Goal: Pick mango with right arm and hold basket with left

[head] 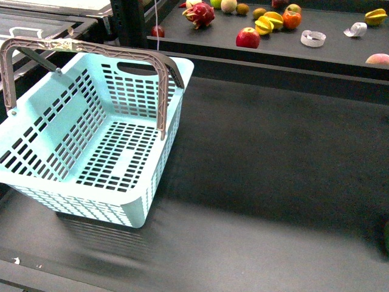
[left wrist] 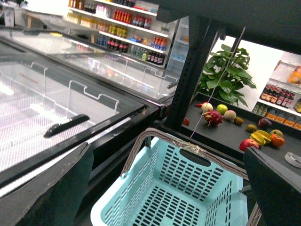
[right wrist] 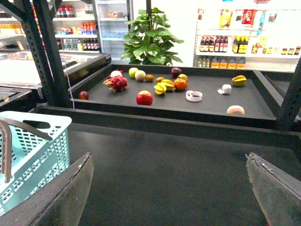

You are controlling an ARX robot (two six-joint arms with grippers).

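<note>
The basket's open body is far wider than my fingers, so my left gripper should next grab the basket's two slim raised handles to hold it.
The pale turquoise basket [head: 56, 125] stands empty on the dark table at the left, its grey-brown handles [head: 91, 48] swung up. It also shows in the left wrist view [left wrist: 109, 206] and the right wrist view [right wrist: 40, 150]. A peach, round and pinkish orange, lies at the right of the raised back shelf, and the front view cuts it at the right edge [head: 378, 59]. My left gripper [left wrist: 164, 188] is open and empty above the basket's near side. My right gripper [right wrist: 169, 188] is open and empty over bare table, well short of the shelf. Neither arm shows in the front view.
The raised black shelf [head: 273, 52] holds a red apple [head: 247, 38], a dragon fruit [head: 199, 13], star fruits [head: 267, 24], an orange-red fruit [head: 292, 19] and a tape roll [head: 313, 38]. A black post [head: 130, 18] stands behind the basket. A glass-topped freezer [left wrist: 70, 94] lies to the left.
</note>
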